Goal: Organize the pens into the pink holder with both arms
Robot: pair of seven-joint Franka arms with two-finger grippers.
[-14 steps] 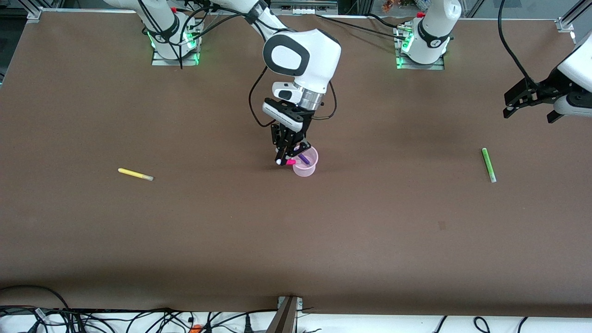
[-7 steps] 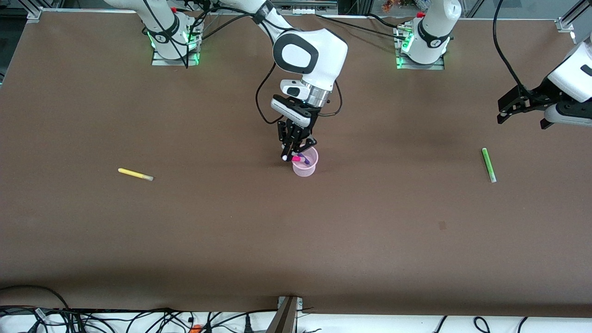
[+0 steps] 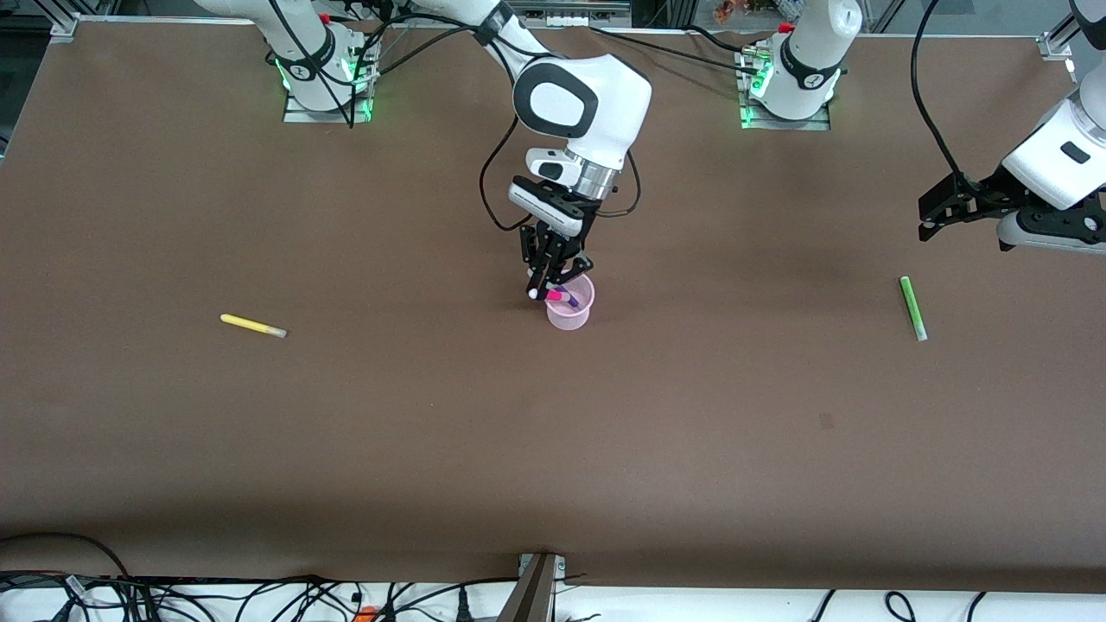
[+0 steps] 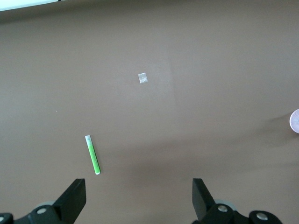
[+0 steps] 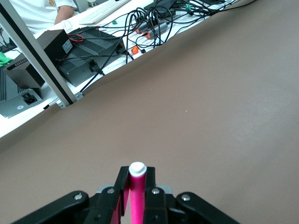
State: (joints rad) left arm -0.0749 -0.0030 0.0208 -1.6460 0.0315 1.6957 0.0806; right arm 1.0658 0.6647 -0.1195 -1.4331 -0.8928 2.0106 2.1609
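Note:
I need to open my right gripper: the end of the magenta pen is inside the holder's rim, so the pen would stay in the pink holder [image 3: 570, 312].
The pink holder [image 3: 570, 312] stands mid-table with the purple pen [image 3: 569, 300] leaning in it. My right gripper [image 3: 549, 292] is shut on the magenta pen [image 3: 557, 296] and holds it slanted over the holder's rim; the pen shows between the fingers in the right wrist view [image 5: 137, 193]. The yellow pen [image 3: 252, 326] lies on the table toward the right arm's end. The green pen [image 3: 912, 307] lies toward the left arm's end and shows in the left wrist view [image 4: 92, 154]. My left gripper [image 3: 937, 220] is open and empty, up over the table above the green pen.
A small pale square mark [image 4: 143, 78] lies on the brown table [image 3: 553, 449]. Cables and power boxes [image 5: 79, 44] lie off the table's edge nearest the front camera. The arm bases [image 3: 782, 86] stand along the table's edge farthest from the camera.
My right gripper has shifted with the magenta pen from beside the holder to over its rim. My left gripper has moved in over the table toward the green pen.

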